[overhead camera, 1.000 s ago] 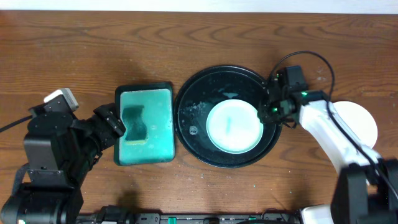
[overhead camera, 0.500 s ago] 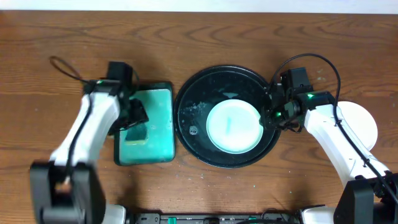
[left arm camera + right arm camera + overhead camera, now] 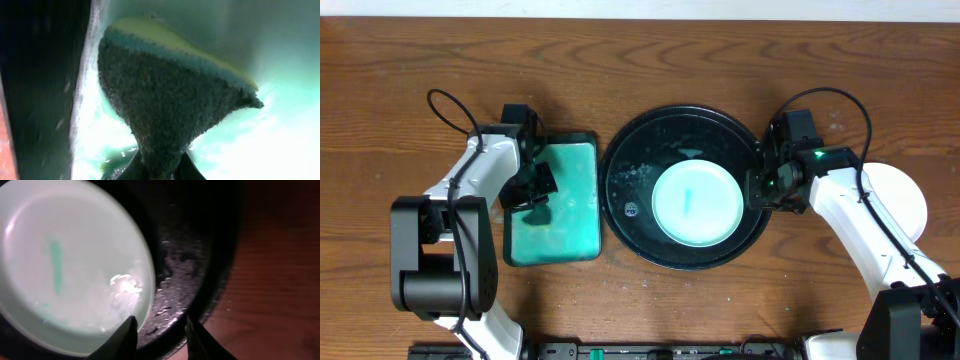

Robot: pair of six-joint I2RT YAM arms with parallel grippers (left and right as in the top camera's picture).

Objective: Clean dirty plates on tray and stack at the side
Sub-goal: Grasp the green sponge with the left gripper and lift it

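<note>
I should use my right gripper to pinch the mint plate's rim [image 3: 741, 204] next, on the side facing the white plate [image 3: 905, 195]. The mint plate's smeared side then stays free for cleaning.
A pale mint plate [image 3: 696, 203] with a teal smear lies in the black tray [image 3: 650, 150]. My left gripper [image 3: 533, 188] is over the teal-green tray [image 3: 572, 215] and shut on the dark sponge [image 3: 170, 100], pinching its narrow end [image 3: 159, 170]. Over the black tray's right rim, my right gripper [image 3: 757, 188] stands open. In the right wrist view one of its fingertips [image 3: 127, 335] overlaps the edge of the plate [image 3: 65, 265], and the other sits over the rim of the tray [image 3: 200, 240]. Nothing is held between them. A second, white plate [image 3: 905, 195] lies on the table at the far right, partly hidden by my right arm.
Water drops and specks of dirt cover the black tray's floor [image 3: 175, 275]. The teal-green tray's floor [image 3: 280, 140] is wet and glaring. Bare wooden table [image 3: 640, 60] runs along the back and between the trays and the front edge.
My left arm has swung in over the teal-green tray and its jaws have shut on the sponge. My right gripper's jaws have spread a little at the black tray's rim.
</note>
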